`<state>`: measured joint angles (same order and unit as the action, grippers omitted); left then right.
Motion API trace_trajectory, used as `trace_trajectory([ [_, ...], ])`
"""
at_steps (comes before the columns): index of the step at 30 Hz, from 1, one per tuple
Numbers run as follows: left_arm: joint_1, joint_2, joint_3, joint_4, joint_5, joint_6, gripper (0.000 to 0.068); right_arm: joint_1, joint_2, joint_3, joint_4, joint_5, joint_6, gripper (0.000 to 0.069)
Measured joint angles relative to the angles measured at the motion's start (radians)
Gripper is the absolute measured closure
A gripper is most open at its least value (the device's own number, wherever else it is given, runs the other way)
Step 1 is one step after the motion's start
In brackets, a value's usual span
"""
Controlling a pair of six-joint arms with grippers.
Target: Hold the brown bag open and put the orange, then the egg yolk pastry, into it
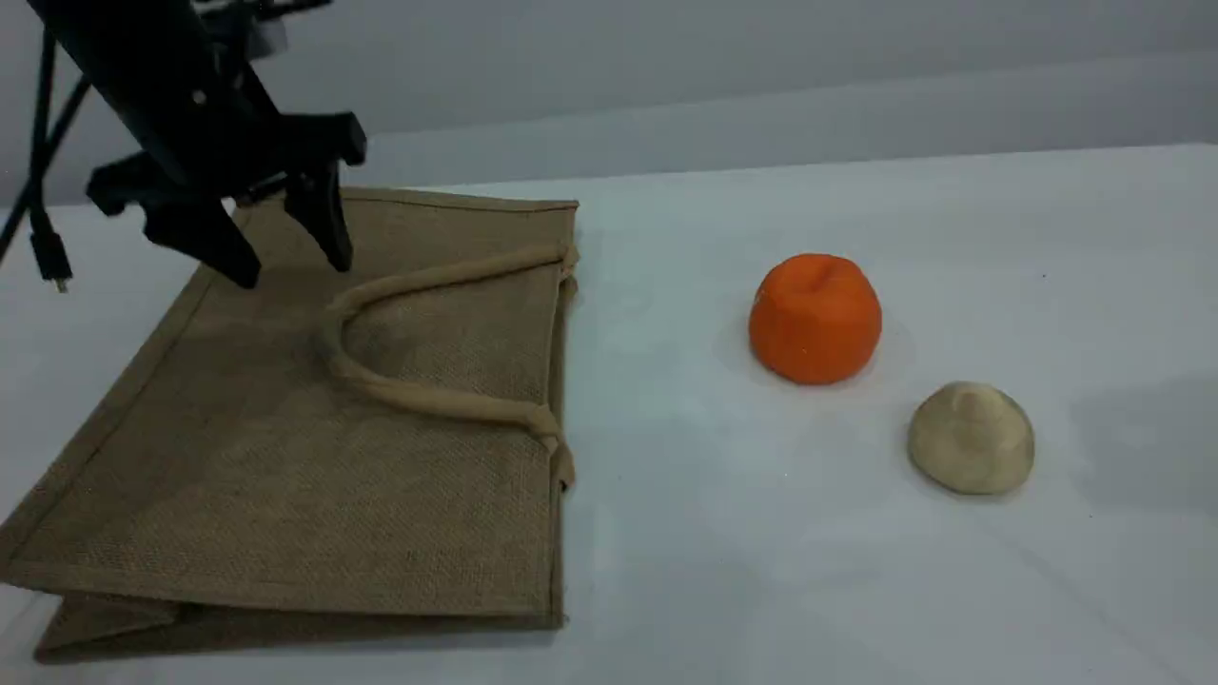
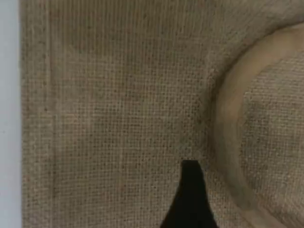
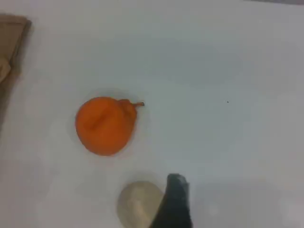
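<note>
My left gripper should next grab the bag's beige handle to hold the bag open, as the bag's cloth (image 1: 285, 491) lies flat on the tabletop.
The brown bag (image 1: 285, 457) lies flat on the left of the table, its beige handle (image 1: 419, 281) looped across the top face. My left gripper (image 1: 290, 262) hovers open just above the bag's far left part. In the left wrist view one fingertip (image 2: 191, 190) hangs over the weave (image 2: 118, 95) beside the handle (image 2: 228, 142). The orange (image 1: 815, 319) sits on the table to the right, with the egg yolk pastry (image 1: 971, 438) nearer and further right. The right wrist view looks down on the orange (image 3: 104, 126) and the pastry (image 3: 137, 202), which is partly behind one fingertip (image 3: 176, 194) with nothing in its grasp.
The white tabletop (image 1: 685, 533) runs between the bag's mouth edge and the two foods. A black cable with a plug (image 1: 52, 257) dangles at the far left. A corner of the bag (image 3: 12, 33) shows at the top left of the right wrist view.
</note>
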<state>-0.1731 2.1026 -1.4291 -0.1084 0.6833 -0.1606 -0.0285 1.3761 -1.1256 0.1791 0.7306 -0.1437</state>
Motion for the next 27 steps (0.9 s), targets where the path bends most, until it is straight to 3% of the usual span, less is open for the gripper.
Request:
trace_trajectory([
  [23,0.0,0.151,-0.011,-0.064,-0.081,-0.006,0.0173,0.0,0.0,0.0,0.001,0.004,0.001,0.012],
  [27,0.0,0.153,-0.011,-0.078,-0.088,-0.006,0.0211,0.0,0.0,0.0,0.001,0.005,0.001,0.012],
])
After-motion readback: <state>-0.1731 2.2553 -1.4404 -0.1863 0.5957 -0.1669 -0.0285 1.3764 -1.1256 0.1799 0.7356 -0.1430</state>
